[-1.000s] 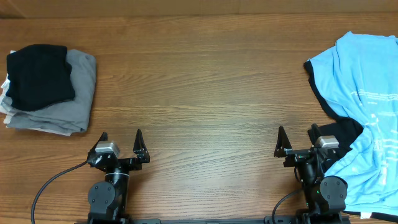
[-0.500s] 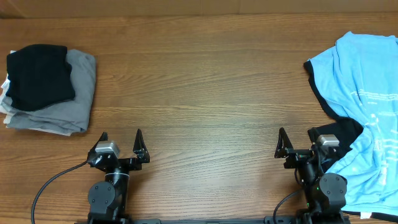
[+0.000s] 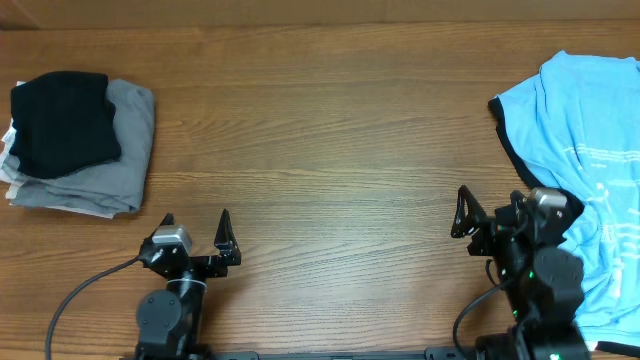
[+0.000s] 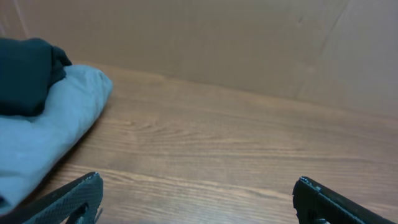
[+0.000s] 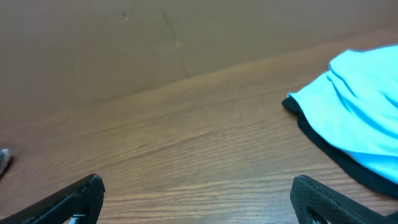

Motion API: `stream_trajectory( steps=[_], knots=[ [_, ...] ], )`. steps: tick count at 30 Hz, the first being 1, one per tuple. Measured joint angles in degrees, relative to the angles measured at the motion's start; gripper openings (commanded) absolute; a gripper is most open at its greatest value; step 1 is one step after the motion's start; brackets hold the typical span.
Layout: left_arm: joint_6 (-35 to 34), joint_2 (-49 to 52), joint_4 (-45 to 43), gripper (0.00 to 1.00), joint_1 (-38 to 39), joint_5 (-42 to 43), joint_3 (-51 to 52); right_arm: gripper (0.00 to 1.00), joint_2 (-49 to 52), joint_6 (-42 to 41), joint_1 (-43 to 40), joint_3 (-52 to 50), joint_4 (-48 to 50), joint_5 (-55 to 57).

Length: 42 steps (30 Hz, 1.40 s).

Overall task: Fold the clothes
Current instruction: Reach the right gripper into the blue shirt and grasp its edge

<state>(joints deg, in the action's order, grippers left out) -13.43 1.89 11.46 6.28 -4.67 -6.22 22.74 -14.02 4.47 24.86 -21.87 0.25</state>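
Note:
The robot's right gripper should next grab the light-blue T-shirt by its edge bordering the black garment. The T-shirt then comes alone onto open table for folding.
A crumpled light-blue T-shirt with white print lies at the table's right edge, over a black garment. It also shows in the right wrist view. A folded stack sits at the far left: a black garment on a grey one; the left wrist view shows it too. My left gripper is open and empty near the front edge. My right gripper is open and empty, just left of the T-shirt.
The wooden table spans the view, with a brown cardboard wall behind it. A cable runs from the left arm's base.
My right arm has lifted and swung right toward the blue T-shirt, now covering the black patch beside it. The left arm has not moved.

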Motion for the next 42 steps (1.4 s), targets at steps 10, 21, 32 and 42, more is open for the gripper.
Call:
stream_trajectory(
  steps=[10,21,32,42],
  knots=[
    [0.04,14.43,14.6,1.0,0.0,0.24,-20.44,1.0,23.19,2.91,0.02,18.64,-12.92,2.8],
    [0.02,39.21,26.97,1.0,0.0,0.66,-38.34,1.0,35.34,3.19,-1.92,21.9,-14.21,12.46],
    [0.0,45.64,27.36,1.0,0.0,2.56,-39.71,1.0,54.53,-19.69,-21.18,22.12,-24.0,23.45],
    [0.0,45.66,27.39,1.0,0.0,2.8,-39.71,0.96,68.96,-22.67,-29.68,22.12,-16.0,20.02]
  ],
)
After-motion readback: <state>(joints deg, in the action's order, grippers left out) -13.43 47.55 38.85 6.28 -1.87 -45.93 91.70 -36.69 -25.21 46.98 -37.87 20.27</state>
